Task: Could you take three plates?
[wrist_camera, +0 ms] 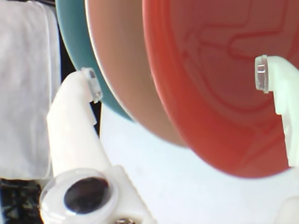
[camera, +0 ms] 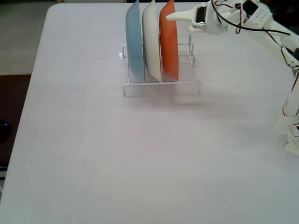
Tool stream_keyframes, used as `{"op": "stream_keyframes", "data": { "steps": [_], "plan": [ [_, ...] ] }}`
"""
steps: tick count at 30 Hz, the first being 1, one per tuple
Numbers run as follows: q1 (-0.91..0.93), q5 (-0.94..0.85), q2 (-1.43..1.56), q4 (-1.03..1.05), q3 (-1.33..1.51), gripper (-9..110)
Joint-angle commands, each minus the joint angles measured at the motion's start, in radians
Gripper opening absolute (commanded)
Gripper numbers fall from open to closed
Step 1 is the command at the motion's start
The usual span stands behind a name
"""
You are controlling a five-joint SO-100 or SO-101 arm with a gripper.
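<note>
My gripper will next grab the orange plate by its rim (wrist_camera: pixel 161 93), so the plates can come out of the rack one by one.
Three plates stand upright in a white wire rack (camera: pixel 161 84): a light blue plate (camera: pixel 134 42), a cream-white plate (camera: pixel 151 39) and an orange plate (camera: pixel 169 44). The yellow plate is out of view. My gripper (camera: pixel 179 22) is at the orange plate's upper rim, open. In the wrist view the gripper (wrist_camera: pixel 176 79) is spread wide, with the orange plate (wrist_camera: pixel 219 84) and the cream-white plate (wrist_camera: pixel 121 70) between its fingertips (wrist_camera: pixel 92 84). The blue plate (wrist_camera: pixel 74 37) lies behind the left fingertip. The jaws touch nothing that I can see.
The rack stands at the far middle of a white table (camera: pixel 117 154). The arm's base (camera: pixel 292 130) is at the right edge. A white cloth (wrist_camera: pixel 25 88) hangs at the left of the wrist view.
</note>
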Motion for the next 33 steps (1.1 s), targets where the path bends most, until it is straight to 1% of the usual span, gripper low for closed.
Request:
{"op": "stream_keyframes", "data": {
  "steps": [1,7,8,10,13,16,19,26,33],
  "plan": [
    [-0.008,0.008,-0.034,0.008,-0.138,33],
    [-0.020,0.037,-0.133,0.023,-0.242,18],
    [-0.021,0.048,-0.147,0.026,-0.259,14],
    [-0.029,0.075,-0.172,0.035,-0.304,0],
    [-0.040,0.069,-0.189,0.098,-0.399,0],
    [-0.044,0.077,-0.210,0.222,-0.561,0],
    [-0.048,0.100,-0.186,0.296,-0.638,0],
    [-0.080,0.183,0.014,0.380,-0.638,-1],
    [-0.095,0.215,0.156,0.388,-0.617,-1]
  ]
}}
